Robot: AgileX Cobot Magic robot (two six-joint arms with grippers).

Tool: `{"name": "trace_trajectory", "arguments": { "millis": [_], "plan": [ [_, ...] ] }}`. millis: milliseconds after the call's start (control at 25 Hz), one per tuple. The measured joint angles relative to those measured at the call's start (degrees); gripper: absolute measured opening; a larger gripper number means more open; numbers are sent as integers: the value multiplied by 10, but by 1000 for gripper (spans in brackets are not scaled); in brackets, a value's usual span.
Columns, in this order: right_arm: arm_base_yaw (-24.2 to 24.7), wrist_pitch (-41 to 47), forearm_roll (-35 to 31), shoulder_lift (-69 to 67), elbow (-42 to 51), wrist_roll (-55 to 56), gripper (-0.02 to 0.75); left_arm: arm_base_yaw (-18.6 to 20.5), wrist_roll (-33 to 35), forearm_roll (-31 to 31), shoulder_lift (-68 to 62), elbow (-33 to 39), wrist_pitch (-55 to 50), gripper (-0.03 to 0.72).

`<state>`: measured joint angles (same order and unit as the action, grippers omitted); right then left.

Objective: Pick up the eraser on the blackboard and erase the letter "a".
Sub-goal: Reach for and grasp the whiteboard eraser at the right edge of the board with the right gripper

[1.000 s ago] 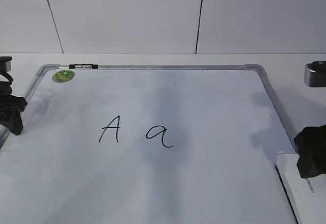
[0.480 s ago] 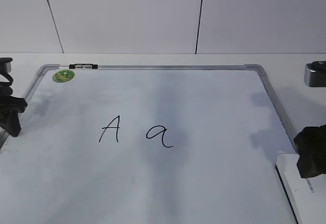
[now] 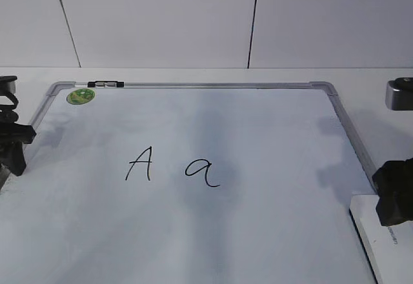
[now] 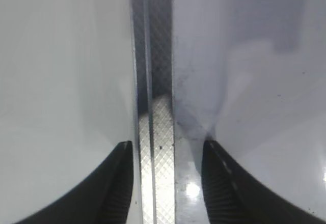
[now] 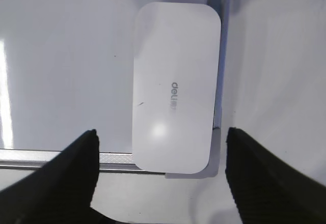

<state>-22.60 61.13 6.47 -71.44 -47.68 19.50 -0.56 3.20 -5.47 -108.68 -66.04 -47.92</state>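
The whiteboard needs to stay steady for erasing the letter "a", so my left gripper should grab the whiteboard's grey frame by its side bar next.
The whiteboard with a grey frame fills the table. The handwritten lowercase "a" sits near its middle, right of a capital "A". The white glossy eraser lies on the board's near right corner, over the frame; its edge shows in the exterior view. My right gripper is open, its jaws wide on either side of the eraser's near end, above it; it also shows in the exterior view. My left gripper is open and empty over the board's left frame rail, seen at the exterior view's left edge.
A black-and-silver clip lies on the board's far frame, next to a round green sticker. A grey part of my right arm shows at the far right. White wall panels rise behind.
My left gripper has drifted slightly to the left and down along the board's left edge. The right gripper and the eraser have not moved.
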Motion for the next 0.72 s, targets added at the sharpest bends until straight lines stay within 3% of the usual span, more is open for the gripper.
{"name": "trace_trajectory", "arguments": {
  "millis": [360,720],
  "plan": [
    [0,0,0,0,0,0,592,1,-1,0,0,-1,-4,186],
    [0,4,0,0,0,0,592,1,-1,4,0,-1,-6,155]
  ]
}}
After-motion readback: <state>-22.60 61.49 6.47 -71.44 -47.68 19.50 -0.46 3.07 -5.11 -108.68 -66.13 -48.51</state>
